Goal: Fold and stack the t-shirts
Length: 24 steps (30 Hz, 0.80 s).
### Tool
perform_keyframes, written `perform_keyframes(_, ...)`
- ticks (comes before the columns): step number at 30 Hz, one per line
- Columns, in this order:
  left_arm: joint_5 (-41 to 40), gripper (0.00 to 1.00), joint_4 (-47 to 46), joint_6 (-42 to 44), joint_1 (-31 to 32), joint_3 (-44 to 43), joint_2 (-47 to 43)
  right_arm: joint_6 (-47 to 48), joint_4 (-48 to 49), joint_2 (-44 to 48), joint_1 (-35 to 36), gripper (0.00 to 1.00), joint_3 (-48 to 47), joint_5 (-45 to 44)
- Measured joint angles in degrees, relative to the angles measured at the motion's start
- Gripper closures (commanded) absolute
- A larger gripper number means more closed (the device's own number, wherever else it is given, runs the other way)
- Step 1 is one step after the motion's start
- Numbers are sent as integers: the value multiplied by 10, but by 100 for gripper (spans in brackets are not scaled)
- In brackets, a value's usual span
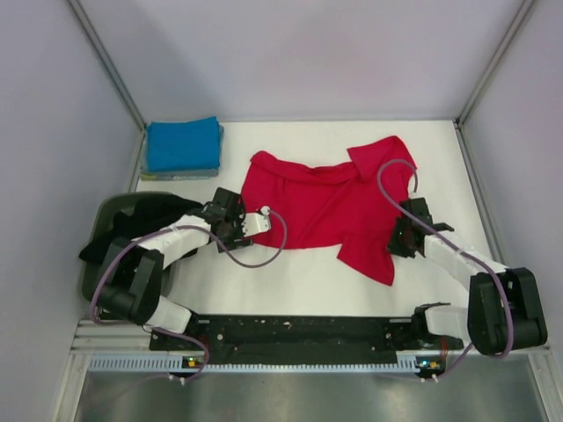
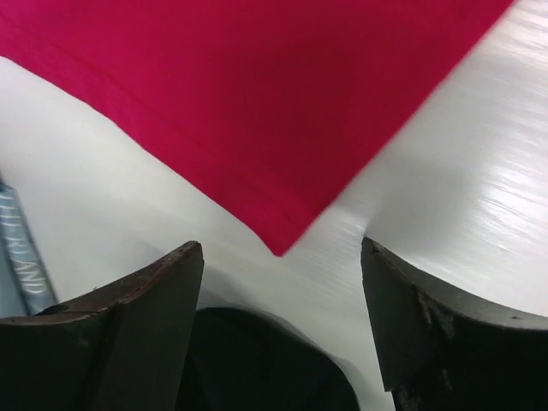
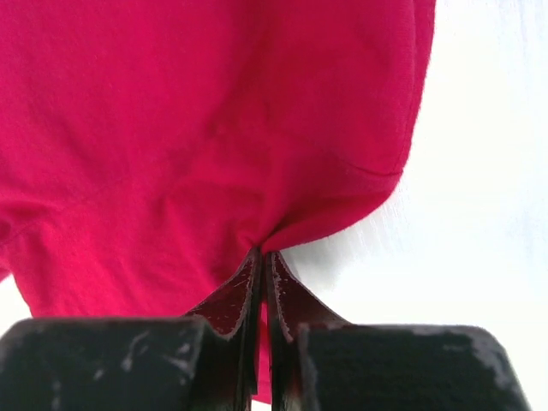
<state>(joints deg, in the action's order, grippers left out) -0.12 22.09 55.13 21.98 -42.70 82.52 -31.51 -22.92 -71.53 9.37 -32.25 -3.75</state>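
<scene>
The red t-shirt (image 1: 330, 202) needs to be stretched flat for folding, so my left gripper should next grab its near corner (image 1: 255, 242), opposite my right gripper.
A bright red t-shirt (image 1: 330, 202) lies crumpled across the middle of the white table. My right gripper (image 1: 393, 236) is shut on its right edge; in the right wrist view the jaws (image 3: 262, 253) pinch a fold of the red cloth (image 3: 214, 128). My left gripper (image 1: 251, 224) is open and empty at the shirt's left edge; in the left wrist view a corner of the red shirt (image 2: 282, 103) lies just ahead of the spread fingers (image 2: 154, 291). A folded blue t-shirt (image 1: 182, 145) sits at the back left. A black t-shirt (image 1: 132, 224) hangs out of the tub.
A dark grey-green plastic tub (image 1: 101, 246) stands at the left edge under my left arm. Grey walls enclose the table at the back and sides. Purple cables loop from both arms over the shirt.
</scene>
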Motion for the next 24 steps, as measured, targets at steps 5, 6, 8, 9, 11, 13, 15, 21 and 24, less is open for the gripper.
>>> perform_keyframes(5, -25, 25, -46, 23, 11, -10, 30, 11, -38, 33, 0, 100, -1, -3)
perform_keyframes(6, -29, 26, -56, 27, 15, -12, 35, 14, -48, 47, 0, 100, -3, -3)
perform_keyframes(8, -31, 34, -66, 33, 19, -14, 41, 20, -68, 74, -1, 100, -14, -2)
perform_keyframes(9, -31, 42, -71, 35, 21, -14, 43, 23, -76, 87, -2, 100, -24, 0)
perform_keyframes(11, -27, 61, -72, 38, 25, -14, 48, 29, -89, 107, -6, 100, -45, 3)
perform_keyframes(13, -17, 84, -70, 37, 30, -13, 54, 35, -103, 124, -11, 100, -73, 6)
perform_keyframes(15, -10, 100, -70, 33, 34, -11, 58, 42, -115, 137, -18, 100, -99, 9)
perform_keyframes(21, -28, 100, -50, -19, 37, -18, 59, 61, -161, 167, -32, 100, -178, 18)
perform_keyframes(24, -32, 100, 20, -71, 36, -51, 21, 73, -192, 183, -32, 100, -231, 25)
